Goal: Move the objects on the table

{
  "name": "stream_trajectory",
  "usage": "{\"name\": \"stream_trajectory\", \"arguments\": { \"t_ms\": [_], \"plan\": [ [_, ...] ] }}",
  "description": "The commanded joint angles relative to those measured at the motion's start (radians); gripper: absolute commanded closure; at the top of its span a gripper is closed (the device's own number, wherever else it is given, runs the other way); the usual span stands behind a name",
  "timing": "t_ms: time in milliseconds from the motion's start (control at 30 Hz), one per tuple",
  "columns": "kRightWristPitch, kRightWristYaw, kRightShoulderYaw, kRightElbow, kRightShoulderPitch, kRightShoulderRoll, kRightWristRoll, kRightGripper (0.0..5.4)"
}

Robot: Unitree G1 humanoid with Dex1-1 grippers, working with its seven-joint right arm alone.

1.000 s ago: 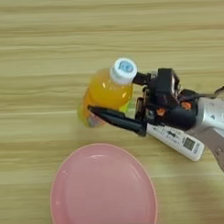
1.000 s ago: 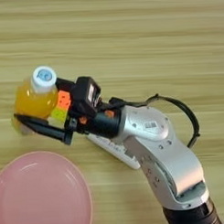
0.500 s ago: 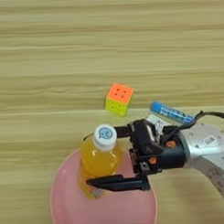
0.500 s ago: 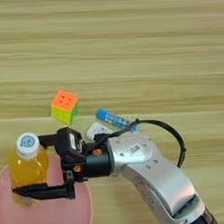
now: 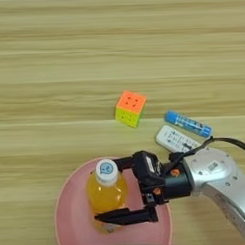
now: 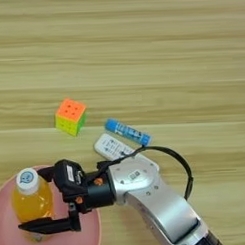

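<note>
The orange juice bottle's base rests on the pink plate [image 5: 66, 216] inside the plate's rim and would stay there, so it is time for my right gripper to open.
The small orange juice bottle [image 5: 103, 194] with its white cap stands upright on the large pink plate [image 5: 66, 216] at the table's front. My right gripper [image 5: 107, 191] reaches in from the right, and its two black fingers are shut on the bottle's sides, one behind and one in front. The orange-yellow puzzle cube [image 5: 130, 108] sits farther back on the wooden table [image 5: 67, 56]. Right of it lie the blue tube [image 5: 188, 123] and the white remote control [image 5: 174, 138], whose near end my silver forearm [image 5: 216, 171] covers.
The plate runs past the bottom edge of both views. A black cable [image 6: 183, 167] loops over the forearm close to the remote and the tube. Bare wood [image 6: 142, 44] stretches across the far half of the table.
My gripper has carried the bottle from beside the cube toward the front and over the plate. It has come lower since half a second ago and now rests on the plate.
</note>
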Motion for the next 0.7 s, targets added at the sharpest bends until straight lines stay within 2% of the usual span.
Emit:
{"name": "stream_trajectory", "arguments": {
  "t_ms": [33, 267, 300, 467, 633, 700],
  "plan": [
    [-0.057, -0.021, -0.015, -0.013, -0.033, 0.002, -0.013, 1.92],
    [-0.076, -0.010, -0.017, 0.029, -0.031, 0.004, -0.019, 1.92],
    [-0.080, -0.008, -0.017, 0.031, -0.029, 0.003, -0.021, 1.56],
    [-0.093, -0.008, -0.018, 0.034, -0.025, 0.004, -0.031, 0.65],
    [-0.092, -0.021, -0.045, -0.002, -0.032, 0.009, -0.016, 0.02],
    [-0.088, -0.023, -0.060, -0.028, -0.037, 0.007, -0.004, 0.02]
  ]
}}
